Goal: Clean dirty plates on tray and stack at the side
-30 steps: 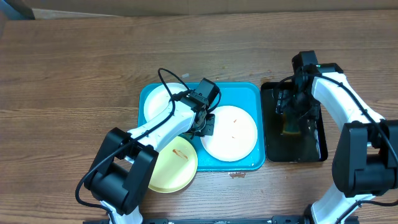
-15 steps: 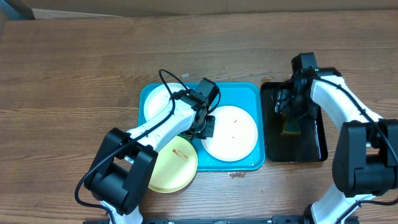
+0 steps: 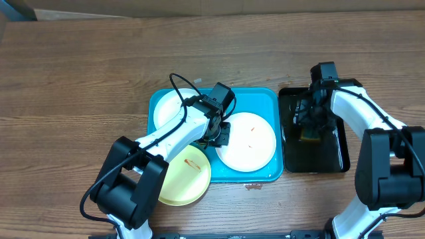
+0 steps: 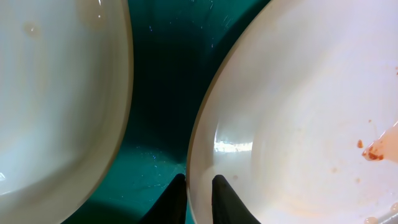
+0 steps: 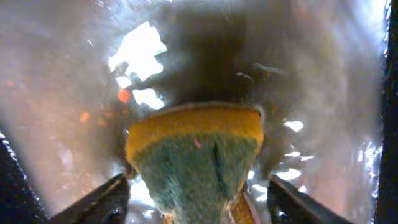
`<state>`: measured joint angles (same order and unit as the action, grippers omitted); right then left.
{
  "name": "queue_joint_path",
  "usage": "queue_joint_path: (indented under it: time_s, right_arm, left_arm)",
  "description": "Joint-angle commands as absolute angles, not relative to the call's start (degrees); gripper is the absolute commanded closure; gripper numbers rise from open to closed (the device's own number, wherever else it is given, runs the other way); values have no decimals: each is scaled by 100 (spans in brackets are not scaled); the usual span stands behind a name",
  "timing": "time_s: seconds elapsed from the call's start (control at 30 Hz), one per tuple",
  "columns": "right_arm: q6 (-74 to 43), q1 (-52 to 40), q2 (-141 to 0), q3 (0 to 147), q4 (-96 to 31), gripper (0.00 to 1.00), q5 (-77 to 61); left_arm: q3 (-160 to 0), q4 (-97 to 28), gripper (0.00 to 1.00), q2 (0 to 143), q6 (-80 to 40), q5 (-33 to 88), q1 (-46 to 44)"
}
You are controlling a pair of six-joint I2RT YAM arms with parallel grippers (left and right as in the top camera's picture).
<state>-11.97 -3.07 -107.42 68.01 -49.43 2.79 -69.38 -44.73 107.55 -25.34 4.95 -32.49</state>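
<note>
My right gripper will next grab the sponge across its narrow green middle to clean the plate [image 3: 248,143], and the flared yellow-edged end will stay free.
The turquoise tray [image 3: 265,99] holds two white plates, one at its back left [image 3: 167,109] and one on its right [image 3: 249,143] with small reddish smears. A pale yellow-green plate [image 3: 186,176] with a red smear overlaps the tray's front left corner. My left gripper [image 3: 220,135] [image 4: 198,200] is shut on the left rim of the right white plate [image 4: 298,112], one finger over the tray floor and the other over the plate. My right gripper [image 3: 307,129] [image 5: 196,208] hangs open over a yellow and green sponge [image 5: 196,155], with a gap on each side.
A narrow black tray [image 3: 335,156], wet and shiny, sits right of the turquoise tray and holds the sponge [image 3: 308,137]. Brown wooden table [image 3: 80,79] extends all around.
My left gripper's fingers have stayed shut at the plate's rim. The right gripper has lowered slightly over the sponge. The plates lie as before.
</note>
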Motion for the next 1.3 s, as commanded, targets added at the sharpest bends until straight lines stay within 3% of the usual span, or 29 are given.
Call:
queue_joint_path:
  time_s: [0.0, 0.03, 0.07, 0.1, 0.17, 0.27, 0.4, 0.63, 0.77, 0.83, 0.93, 1.27]
  right_arm:
    - [-1205, -287, -10674, 6783, -5059, 28, 226]
    - [-1205, -287, -10674, 6783, -5089, 31, 226]
    - [-1205, -287, -10674, 6783, -5092, 41, 224]
    - [-1205, -287, -10674, 6783, -5083, 55, 226]
    - [-1203, -292, -10674, 6785, -5063, 96, 224]
    - [-1201, -292, -10674, 6871, -5188, 96, 226]
    - [-1201, -294, -10654, 7229, -5693, 96, 224]
    - [-1201, -403, -10429, 7356, -6088, 96, 226]
    - [-1201, -502, -10403, 7356, -6257, 96, 226]
    - [-1201, -523, -10403, 7356, -6292, 96, 228]
    - [-1199, -523, -10403, 7356, -6272, 96, 228]
    - [-617, -674, -10392, 7802, -6530, 96, -849]
  left_arm:
    - [-7024, -4475, 83, 10844, -2596, 539, -3227]
    - [-7024, -4480, 83, 10844, -2596, 539, -3227]
    - [-7022, -4482, 83, 10844, -2596, 537, -3229]
    - [-7022, -4477, 83, 10844, -2596, 537, -3227]
    - [-7022, -4469, 83, 10844, -2598, 482, -3227]
    - [-7022, -4473, 83, 10844, -2591, 318, -3227]
    - [-7022, -4469, 96, 10844, -2576, 104, -3227]
    - [-7022, -4379, 96, 10844, -2298, 64, -3227]
    - [-7022, -4416, 81, 10844, -2250, 183, -3227]
    - [-7022, -4477, 80, 10844, -2252, 419, -3227]
    - [-7022, -4517, 96, 10844, -2290, 598, -3227]
    - [-7022, -4471, 96, 10844, -2545, 353, -3223]
